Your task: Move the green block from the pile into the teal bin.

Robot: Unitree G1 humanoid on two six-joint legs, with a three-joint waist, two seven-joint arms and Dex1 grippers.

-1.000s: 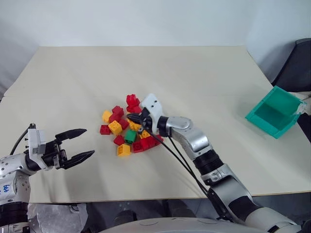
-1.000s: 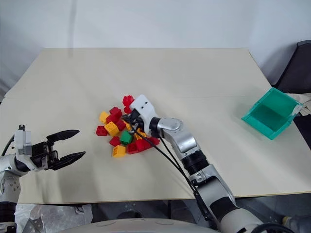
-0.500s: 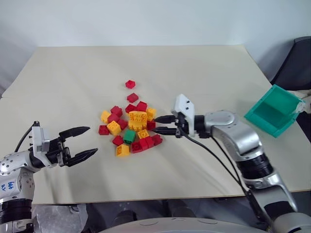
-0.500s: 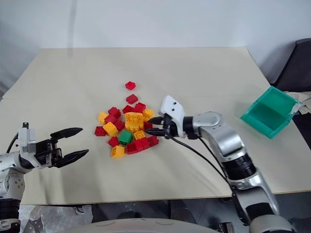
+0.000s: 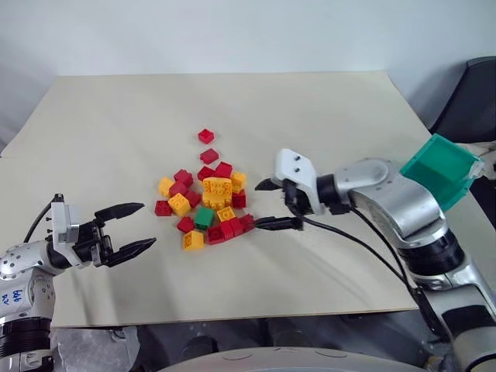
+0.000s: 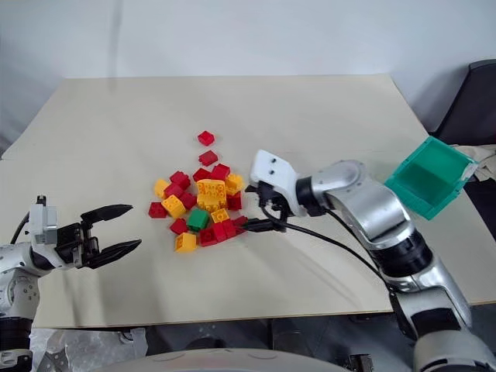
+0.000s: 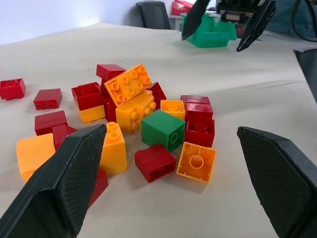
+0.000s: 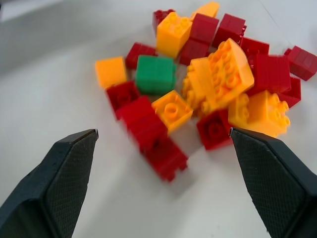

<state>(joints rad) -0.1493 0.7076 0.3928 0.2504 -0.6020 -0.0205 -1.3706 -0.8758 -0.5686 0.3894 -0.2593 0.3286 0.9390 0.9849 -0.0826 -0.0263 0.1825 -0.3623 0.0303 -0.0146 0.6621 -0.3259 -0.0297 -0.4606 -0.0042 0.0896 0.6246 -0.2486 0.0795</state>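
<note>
The right gripper grabs the green block across its studded side and flat bottom next, since red and yellow bricks crowd its plain sides.
The green block lies at the near edge of the pile of red and yellow-orange bricks, in the middle of the table. My right gripper hovers just right of the pile, open wide and empty, its fingers pointing left at the bricks. In the right wrist view the green block sits beyond the spread fingers. My left gripper is open and empty, left of the pile and pointing toward it. The teal bin stands tilted at the table's right edge, behind my right forearm.
Two red bricks lie apart from the pile on its far side. A dark chair stands beyond the table's right corner. The beige table stretches bare beyond the bricks.
My right gripper drew back out of the pile to the right, turned and opened. The bricks spread out, with red ones pushed to the far side. The left arm stayed still.
</note>
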